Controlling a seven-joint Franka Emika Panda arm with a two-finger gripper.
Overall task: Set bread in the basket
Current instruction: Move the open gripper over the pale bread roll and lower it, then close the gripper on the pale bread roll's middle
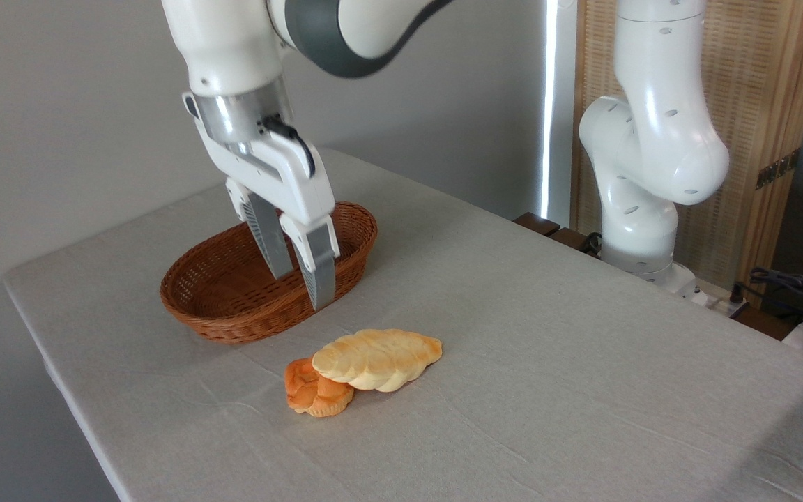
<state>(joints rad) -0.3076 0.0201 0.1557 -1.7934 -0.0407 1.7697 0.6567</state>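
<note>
Next, the gripper takes hold of the pale braided loaf by its two long sides, to put the bread [378, 358] into the basket [234, 289].
The bread [378, 358], a long pale-yellow braided loaf, lies on the tablecloth in front of the basket, its left end resting on a small orange knotted bun [314, 392]. The basket [234, 289], oval reddish-brown wicker, sits behind and to the left with nothing inside. My gripper [301, 288] hangs over the basket's right half, fingers pointing down, fully open with nothing between them. It is above and behind the bread, apart from it.
The arm's white base [642, 209] stands beyond the table's right edge, with cables [792, 289] further right. The table's left edge runs close to the basket. A wooden slatted screen [757, 104] stands behind the base.
</note>
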